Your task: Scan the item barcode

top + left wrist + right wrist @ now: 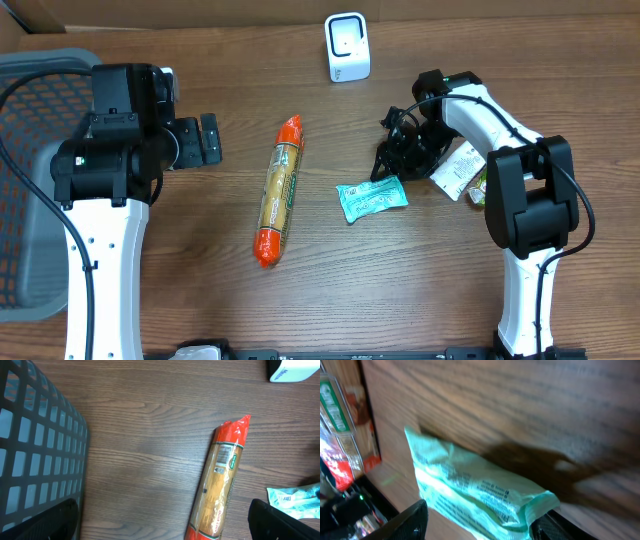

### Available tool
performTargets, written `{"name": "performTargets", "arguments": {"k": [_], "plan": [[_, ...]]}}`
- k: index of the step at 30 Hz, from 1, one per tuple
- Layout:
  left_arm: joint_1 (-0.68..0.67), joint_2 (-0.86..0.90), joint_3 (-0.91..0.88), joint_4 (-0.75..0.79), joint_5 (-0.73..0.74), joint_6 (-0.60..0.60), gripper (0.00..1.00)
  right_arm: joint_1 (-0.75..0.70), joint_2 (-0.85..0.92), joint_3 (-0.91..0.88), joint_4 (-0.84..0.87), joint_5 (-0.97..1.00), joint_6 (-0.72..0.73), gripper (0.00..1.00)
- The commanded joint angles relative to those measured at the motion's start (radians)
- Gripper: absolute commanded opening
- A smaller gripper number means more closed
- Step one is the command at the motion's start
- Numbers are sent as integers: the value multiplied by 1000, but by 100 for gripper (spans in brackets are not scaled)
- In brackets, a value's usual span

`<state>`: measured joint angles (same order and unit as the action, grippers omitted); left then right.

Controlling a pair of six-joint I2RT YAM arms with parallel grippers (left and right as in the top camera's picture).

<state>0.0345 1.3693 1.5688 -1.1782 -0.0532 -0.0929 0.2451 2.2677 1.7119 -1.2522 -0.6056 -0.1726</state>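
Note:
The printed body of the mint-green packet needs to stay uncovered to scan at the white scanner (347,47), so my right gripper should grab the packet by its end (396,191).
A mint-green packet (371,198) lies flat on the wooden table right of centre. My right gripper (386,160) is low at its far right end. In the right wrist view the packet (470,490) lies between the fingers of the right gripper (480,522); the jaws stand open around it, with a gap at the left finger (412,520). A long tube pack with orange ends (279,192) lies in the middle. The white scanner (347,47) stands at the back. My left gripper (205,140) is open and empty, left of the tube pack (220,485).
A grey mesh basket (30,180) fills the left edge, and its wall (35,460) also shows in the left wrist view. More small packets (458,168) lie under the right arm.

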Motion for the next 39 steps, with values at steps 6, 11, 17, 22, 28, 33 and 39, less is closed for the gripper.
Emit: {"name": "performTargets", "arguments": {"k": [6, 11, 17, 22, 28, 33, 39], "plan": [[-2, 3, 18, 4, -6, 26, 99, 69, 10, 21, 7, 29, 90, 79], [-2, 3, 18, 4, -6, 26, 99, 53, -17, 93, -45, 55, 98, 81], [-2, 3, 18, 4, -6, 26, 100, -6, -126, 167, -103, 119, 98, 81], [-2, 3, 18, 4, -6, 26, 100, -50, -158, 132, -149, 161, 87, 82], [-2, 3, 18, 4, -6, 26, 100, -45, -158, -39, -11, 157, 87, 84], [-2, 3, 18, 4, -6, 26, 100, -43, -158, -148, 131, 148, 68, 81], [-2, 3, 18, 4, -6, 26, 100, -30, -158, -234, 238, 42, 34, 76]]}}
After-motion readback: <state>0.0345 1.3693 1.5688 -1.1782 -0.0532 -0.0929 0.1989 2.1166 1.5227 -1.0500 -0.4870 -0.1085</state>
